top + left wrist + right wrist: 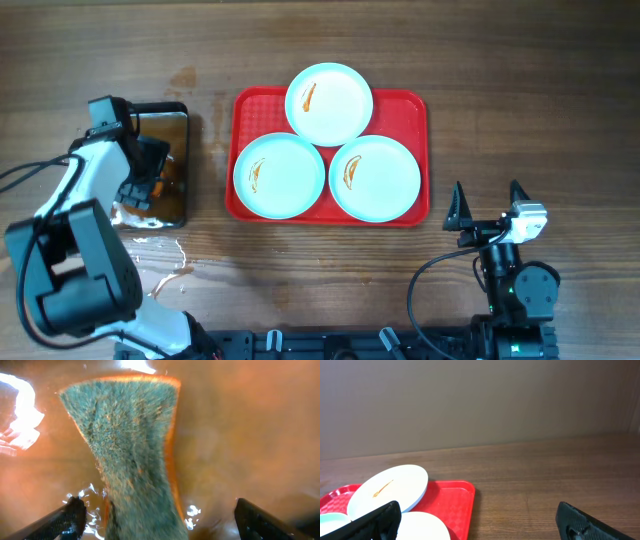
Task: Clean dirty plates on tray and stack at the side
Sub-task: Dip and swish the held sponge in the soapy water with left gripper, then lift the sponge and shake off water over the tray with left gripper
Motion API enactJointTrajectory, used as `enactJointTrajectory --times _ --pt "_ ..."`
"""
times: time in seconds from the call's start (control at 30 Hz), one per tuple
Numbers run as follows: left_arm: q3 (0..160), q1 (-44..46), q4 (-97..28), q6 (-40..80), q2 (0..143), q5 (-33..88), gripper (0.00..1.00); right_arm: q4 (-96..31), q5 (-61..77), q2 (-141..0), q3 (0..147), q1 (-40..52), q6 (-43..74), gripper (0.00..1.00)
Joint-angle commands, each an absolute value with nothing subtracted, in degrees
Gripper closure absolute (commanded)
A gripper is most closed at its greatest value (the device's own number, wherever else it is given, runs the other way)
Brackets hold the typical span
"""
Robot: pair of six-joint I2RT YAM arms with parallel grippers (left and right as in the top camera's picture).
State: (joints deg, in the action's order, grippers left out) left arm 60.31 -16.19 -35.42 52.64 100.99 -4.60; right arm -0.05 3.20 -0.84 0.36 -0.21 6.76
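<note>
The flared end of the sponge will stay free to clean, as the left gripper will grab the green sponge across its narrow middle (141, 501).
Three pale plates lie on the red tray (412, 107): one at the back (329, 103), one front left (279, 175), one front right (375, 178). Each has an orange-brown smear. My left gripper (150, 180) is open over a dark pan (178, 125) left of the tray. In the left wrist view its fingers (157, 520) straddle a green sponge with an orange edge (130, 445) lying in wet brownish liquid. My right gripper (487, 205) is open and empty, above the table right of the tray. The right wrist view shows the tray's corner (455, 497) and the back plate (390, 487).
Water is spilled on the wooden table (165, 270) in front of the pan. Black cables (430, 290) run along the front edge near the arm bases.
</note>
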Motion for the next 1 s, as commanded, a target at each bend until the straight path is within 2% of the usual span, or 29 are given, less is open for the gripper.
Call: enactJointTrajectory --times 0.0,0.03,0.07,0.13,0.2,0.33,0.37,0.4,0.43,0.47,0.5,0.7,0.97 --pt "59.9 -16.5 -35.2 51.2 98.8 -5.7 0.05 0.1 3.7 -0.4 0.3 -0.5 6.1 0.0" --pt "59.9 -16.5 -35.2 51.2 99.2 -5.7 0.05 0.1 3.7 -0.4 0.3 -0.5 6.1 0.0" --pt "59.9 -16.4 -35.2 51.2 100.3 -5.7 0.12 0.1 3.7 -0.4 0.3 -0.5 6.1 0.0" --pt "59.9 -16.4 -35.0 51.2 101.5 -6.0 0.18 0.1 3.7 -0.4 0.3 -0.5 6.1 0.0" --pt "59.9 -16.5 -34.0 51.2 103.7 -7.1 0.2 0.1 3.7 -0.4 0.3 -0.5 6.1 0.0" --pt "59.9 -16.6 -31.7 51.2 107.5 -10.2 0.31 0.1 3.7 -0.4 0.3 -0.5 6.1 0.0" --pt "59.9 -16.6 -31.6 51.2 107.7 -10.2 0.37 0.1 3.7 -0.4 0.3 -0.5 6.1 0.0" --pt "59.9 -16.6 -31.1 51.2 107.6 -10.9 0.48 0.1 3.7 -0.4 0.3 -0.5 6.1 0.0" --pt "59.9 -16.6 -31.0 51.2 107.4 -12.1 0.64 0.1 3.7 -0.4 0.3 -0.5 6.1 0.0" --pt "59.9 -16.6 -31.1 51.2 107.1 -13.4 0.85 0.1 3.7 -0.4 0.3 -0.5 6.1 0.0" --pt "59.9 -16.6 -31.4 51.1 106.5 -14.1 0.96 0.1 3.7 -0.4 0.3 -0.5 6.1 0.0" --pt "60.0 -16.6 -33.1 46.3 98.9 -14.6 0.96 0.1 3.7 -0.4 0.3 -0.5 6.1 0.0" --pt "60.0 -16.6 -33.1 45.2 75.8 -14.4 0.96 0.1 3.7 -0.4 0.3 -0.5 6.1 0.0"
